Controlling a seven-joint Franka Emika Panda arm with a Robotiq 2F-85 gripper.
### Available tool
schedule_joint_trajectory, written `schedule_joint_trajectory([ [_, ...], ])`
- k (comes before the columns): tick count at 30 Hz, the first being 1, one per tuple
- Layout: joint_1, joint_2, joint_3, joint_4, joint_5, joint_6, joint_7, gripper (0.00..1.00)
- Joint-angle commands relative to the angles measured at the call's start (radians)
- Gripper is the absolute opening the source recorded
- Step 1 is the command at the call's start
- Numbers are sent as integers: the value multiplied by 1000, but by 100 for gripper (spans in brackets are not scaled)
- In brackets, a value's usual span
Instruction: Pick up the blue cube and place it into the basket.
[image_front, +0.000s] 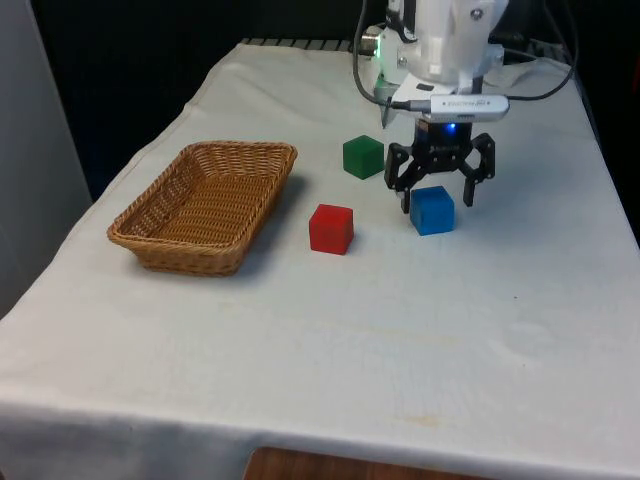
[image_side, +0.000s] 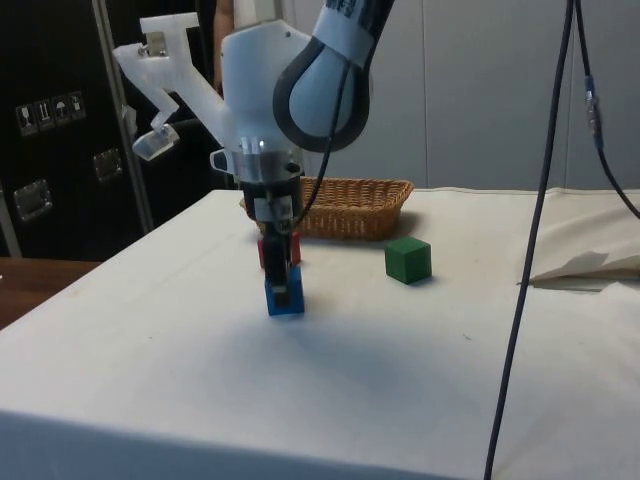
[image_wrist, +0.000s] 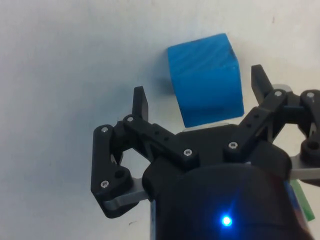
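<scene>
My gripper needs to take hold of the blue cube (image_front: 432, 210) next, by its opposite sides, and then I need to put the blue cube into the wicker basket.
The blue cube (image_front: 432, 210) rests on the white cloth, right of the red cube (image_front: 331, 228) in the front view. My gripper (image_front: 437, 200) is lowered over it and open, one finger on each side with a gap to each cube face. The wrist view confirms this: the blue cube (image_wrist: 205, 80) lies between the two fingertips (image_wrist: 140, 100) and touches neither. From the side, the gripper (image_side: 283, 287) reaches down close to the cloth and partly covers the cube (image_side: 291, 305). The wicker basket (image_front: 150, 215) stands at the front view's left with nothing in it.
A green cube (image_front: 363, 157) sits just behind and to the left of the gripper in the front view, and the red cube lies between the blue cube and the basket. In the side view a black cable (image_side: 540, 200) hangs over the table.
</scene>
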Motion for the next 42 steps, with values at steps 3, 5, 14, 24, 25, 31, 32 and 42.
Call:
schedule_joint_trajectory([
  [3, 0, 17, 0, 1, -2, 16, 0, 100],
  [5, 10, 31, -13, 4, -18, 36, 12, 100],
  [14, 4, 41, -7, 6, -11, 43, 6, 100],
  [24, -1, 41, 1, 5, -3, 41, -1, 100],
  [25, -2, 41, 1, 5, -3, 42, -1, 100],
  [31, -2, 41, 1, 3, -3, 45, -1, 92],
  [32, -2, 41, 1, 3, -3, 45, -1, 83],
  [42, -2, 41, 1, 3, -3, 46, -1, 0],
])
